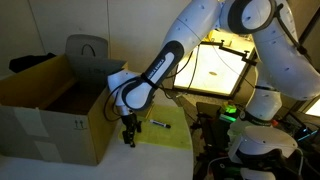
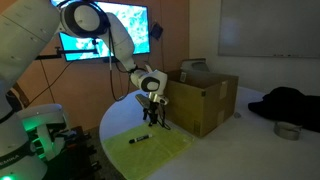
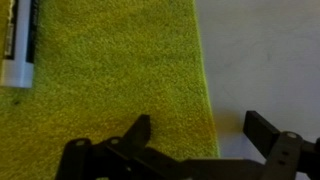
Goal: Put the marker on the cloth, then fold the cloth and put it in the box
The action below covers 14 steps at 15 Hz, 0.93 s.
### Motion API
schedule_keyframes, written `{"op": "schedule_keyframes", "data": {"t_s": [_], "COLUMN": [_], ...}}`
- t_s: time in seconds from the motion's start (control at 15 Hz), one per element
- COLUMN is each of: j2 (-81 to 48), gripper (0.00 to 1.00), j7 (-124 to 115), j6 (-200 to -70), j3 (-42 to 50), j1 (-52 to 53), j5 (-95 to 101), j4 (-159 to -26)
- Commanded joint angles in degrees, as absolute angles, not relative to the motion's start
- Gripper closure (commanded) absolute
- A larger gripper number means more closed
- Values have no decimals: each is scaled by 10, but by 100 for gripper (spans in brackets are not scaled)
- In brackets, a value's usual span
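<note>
The cloth needs to be folded over the marker, so next my gripper needs to grab the cloth by its edge nearest the box (image 1: 50, 110).
The yellow-green cloth (image 1: 165, 132) lies flat on the white table in both exterior views (image 2: 150, 150) and fills most of the wrist view (image 3: 110, 70). The black marker with a whitish part (image 1: 158, 125) lies on the cloth (image 2: 138, 139); in the wrist view it is at the top left (image 3: 20, 45). My gripper (image 1: 128, 138) (image 2: 157, 122) is open and empty, low over the cloth's edge nearest the box. In the wrist view its fingers (image 3: 200, 135) straddle that edge. The brown cardboard box (image 1: 50, 110) (image 2: 205, 100) stands open beside it.
A grey chair back (image 1: 88, 50) rises behind the box. A lit screen (image 1: 225, 65) (image 2: 105, 30) stands behind the arm. A dark garment (image 2: 285, 105) and a small round tin (image 2: 288, 130) lie on the table. The round table's edge (image 2: 215, 165) curves nearby.
</note>
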<state>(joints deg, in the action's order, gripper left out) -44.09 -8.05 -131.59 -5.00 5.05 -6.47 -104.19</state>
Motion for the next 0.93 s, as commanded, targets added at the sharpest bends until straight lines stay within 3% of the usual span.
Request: {"op": "schedule_keyframes", "data": {"t_s": [0.0,0.07,0.73,0.87], "j2": [-463,-461,-431,-419], "gripper": [0,19,93,98], "j7": [-86,-90,-79,-74], "j6": [-1308,-1307,-1308,-1311], "j3": [-43,-41,-41,-43], "j1": [57,60,60,55], "j5": [-67,-65,-61,-64], "j4": [-1016,-1018,-1053,-1065]}}
